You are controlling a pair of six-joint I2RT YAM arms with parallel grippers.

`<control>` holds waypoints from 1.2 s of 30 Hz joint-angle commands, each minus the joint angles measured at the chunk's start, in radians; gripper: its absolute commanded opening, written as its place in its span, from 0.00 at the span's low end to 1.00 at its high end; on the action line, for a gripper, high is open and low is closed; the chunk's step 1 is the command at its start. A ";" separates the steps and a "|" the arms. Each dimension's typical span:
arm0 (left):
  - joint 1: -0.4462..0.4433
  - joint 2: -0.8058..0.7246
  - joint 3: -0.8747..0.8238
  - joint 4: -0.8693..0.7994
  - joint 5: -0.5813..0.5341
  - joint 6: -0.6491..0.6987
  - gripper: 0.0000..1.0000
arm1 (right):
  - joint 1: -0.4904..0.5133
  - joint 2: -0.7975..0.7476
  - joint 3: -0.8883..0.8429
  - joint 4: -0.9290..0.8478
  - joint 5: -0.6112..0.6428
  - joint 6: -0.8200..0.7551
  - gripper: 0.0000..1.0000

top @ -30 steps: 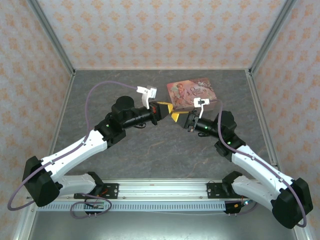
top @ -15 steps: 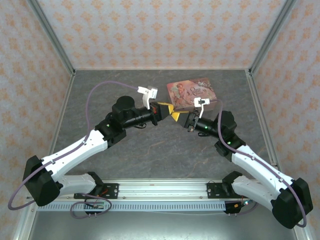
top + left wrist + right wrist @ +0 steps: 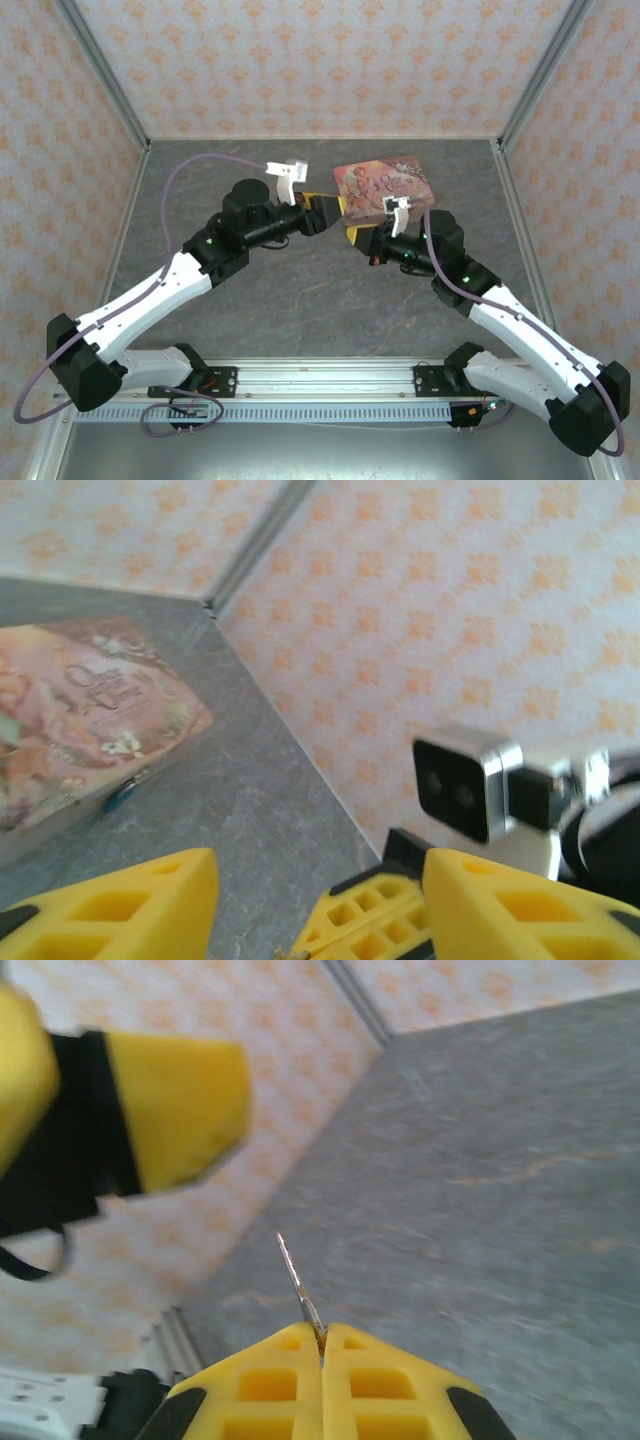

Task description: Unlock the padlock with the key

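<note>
Next, my left gripper grabs the key by its protruding silvery end [image 3: 284, 954], leaving the key's other end free for my right gripper to regrip for unlocking.
My right gripper [image 3: 322, 1330] is shut on the key [image 3: 298, 1282], a thin silvery sliver sticking up out of its yellow fingertips. In the top view the right gripper [image 3: 357, 236] hovers above the table just in front of the pink box [image 3: 385, 185]. My left gripper [image 3: 328, 210] sits a little to its left and further back, jaws open with nothing held. Through the left gripper [image 3: 320, 868] I see the right gripper's yellow fingers [image 3: 385, 920] below. A tiny blue-teal thing, apparently the padlock [image 3: 119, 796], lies against the pink box's [image 3: 80, 710] near edge.
The patterned cell walls [image 3: 300, 60] and metal corner posts [image 3: 540, 75] close in the grey table [image 3: 300, 300]. The right wrist camera [image 3: 468, 782] hangs close beside the left gripper's right finger. One left gripper finger [image 3: 175, 1110] looms at the upper left of the right wrist view.
The two grippers, tip to tip a second ago, have drawn apart. The left one pulled back and to the left; the right one slid slightly nearer.
</note>
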 commanded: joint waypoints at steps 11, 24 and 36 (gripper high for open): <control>0.084 0.109 0.206 -0.528 -0.068 -0.614 0.57 | 0.265 0.057 0.124 -0.290 0.783 -0.550 0.00; 0.045 0.215 0.246 -0.555 0.041 -0.753 0.48 | 0.411 0.207 0.174 -0.180 0.965 -0.783 0.00; 0.018 0.268 0.271 -0.558 0.086 -0.756 0.37 | 0.416 0.256 0.204 -0.108 0.959 -0.834 0.00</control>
